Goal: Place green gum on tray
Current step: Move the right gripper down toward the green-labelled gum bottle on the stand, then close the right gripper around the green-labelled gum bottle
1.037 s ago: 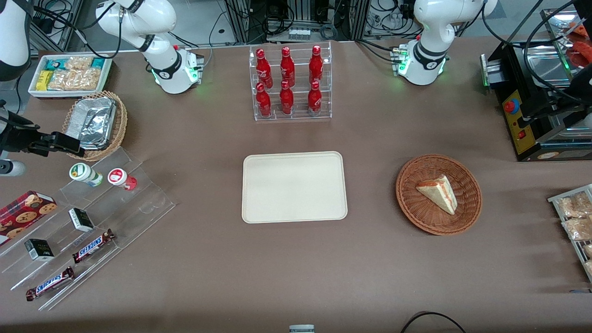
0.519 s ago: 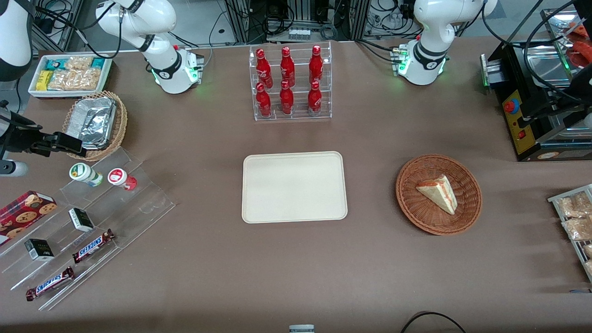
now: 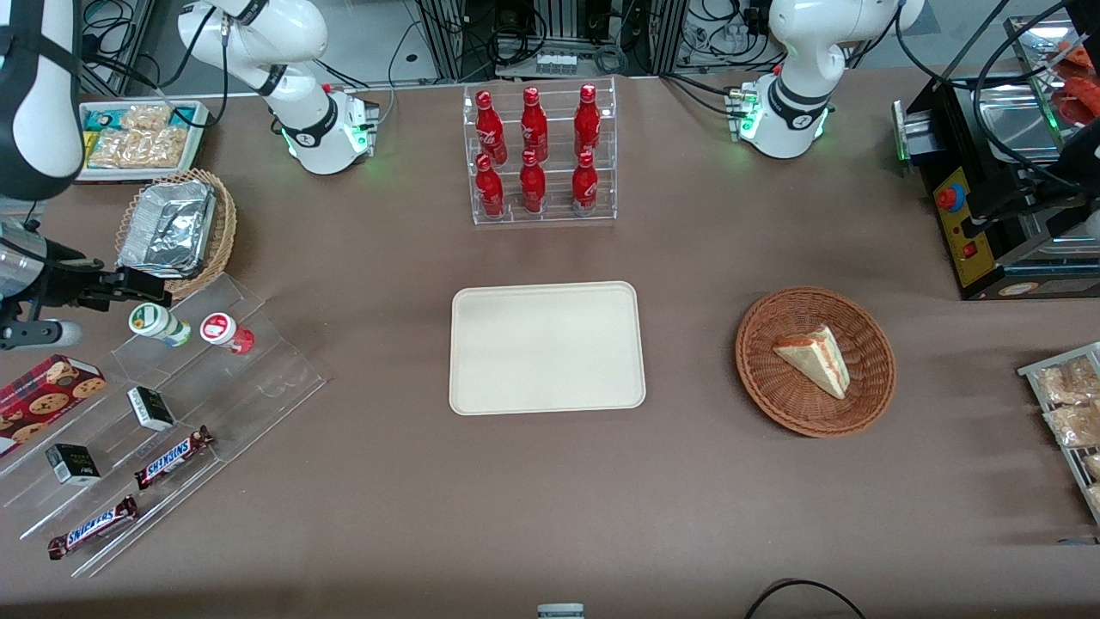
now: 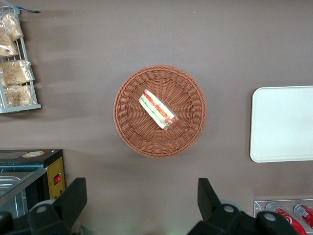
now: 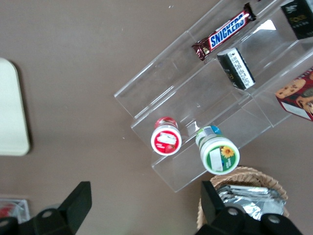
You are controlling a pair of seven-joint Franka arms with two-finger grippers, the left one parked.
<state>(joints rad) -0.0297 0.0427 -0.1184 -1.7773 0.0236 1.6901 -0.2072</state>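
Observation:
The green gum bottle needs to go on the tray [image 3: 546, 347], so my right gripper should grab the bottle by its white lid [image 3: 144, 319] next.
The green gum [image 3: 155, 322] is a small white bottle with a green label, lying on the top step of a clear acrylic stand [image 3: 258, 378], beside the red-lidded gum [image 3: 223, 330]. The cream tray [image 3: 546, 347] lies flat at the table's middle. My right gripper [image 3: 137, 291] hangs open and empty above the stand's edge, just farther from the front camera than the green gum. In the right wrist view the green gum [image 5: 218, 152] and the red gum [image 5: 166, 138] lie ahead of the open gripper [image 5: 145, 205], and the tray's edge [image 5: 12, 107] shows.
A wicker basket with a foil container [image 3: 176, 229] sits close by the gripper. The stand's lower steps hold Snickers bars [image 3: 172, 456] and small dark boxes [image 3: 151, 407], and the top step also holds a cookie box [image 3: 47, 391]. A cola bottle rack [image 3: 540, 155] and a sandwich basket [image 3: 815, 361] stand elsewhere.
My right gripper has moved nearer the front camera and toward the green gum, off the foil basket. The bottles and tray have not moved.

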